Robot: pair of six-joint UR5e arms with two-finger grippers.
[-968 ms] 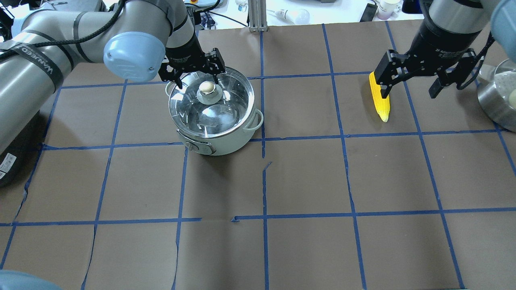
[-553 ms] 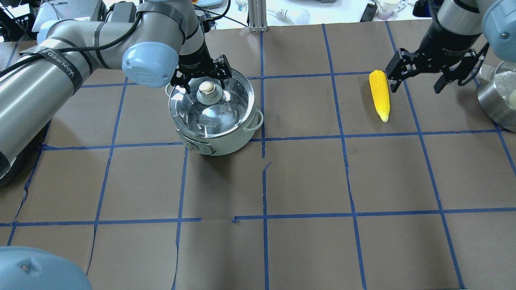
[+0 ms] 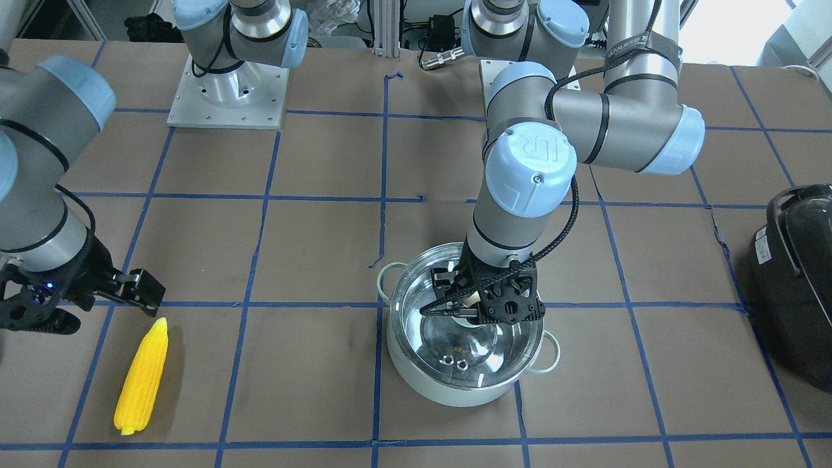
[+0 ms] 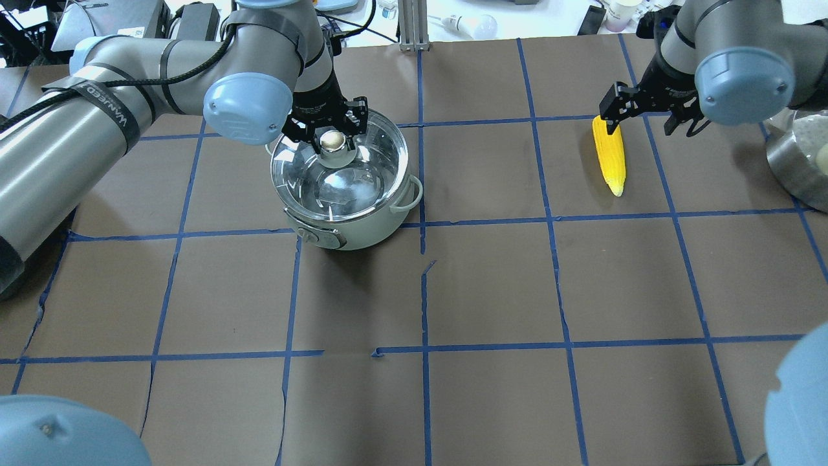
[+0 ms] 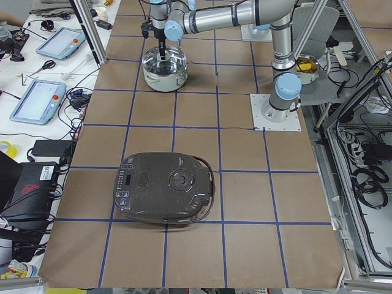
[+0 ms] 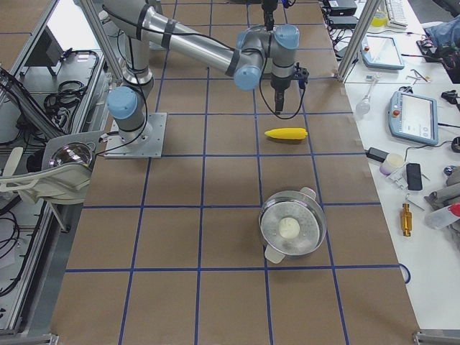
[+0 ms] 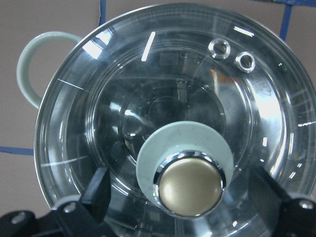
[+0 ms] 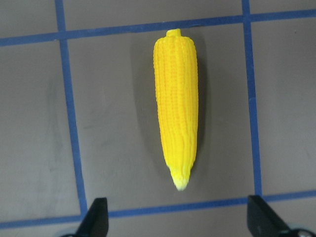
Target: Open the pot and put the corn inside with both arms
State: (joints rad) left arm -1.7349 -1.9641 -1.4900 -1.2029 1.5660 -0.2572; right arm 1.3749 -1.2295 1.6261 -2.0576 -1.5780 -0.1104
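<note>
My right gripper grabs the yellow corn by the middle of its body [image 3: 143, 374] next to put it inside the pot [image 3: 437, 374].
The pale mint pot [image 4: 362, 226] stands left of centre with its glass lid [image 4: 343, 178] on. My left gripper [image 4: 330, 129] is open, its fingers on either side of the brass knob [image 4: 332, 140] without pinching it. In the left wrist view the knob [image 7: 190, 182] sits between the two fingers [image 7: 98, 190]. The yellow corn [image 4: 610, 155] lies flat on the table at the right. My right gripper [image 4: 647, 111] is open and empty above its near tapered end. The right wrist view shows the whole corn [image 8: 176, 103] ahead of the open fingers [image 8: 96, 217].
A steel pot [image 4: 799, 155] with something white inside stands at the right edge, close to the right arm. A large black appliance [image 3: 796, 286] sits at the table's end on my left. Blue tape lines grid the brown table [image 4: 491, 291].
The left gripper has come in around the lid's knob. The right arm has moved down toward the corn, so its gripper now hangs by the corn's tapered end.
</note>
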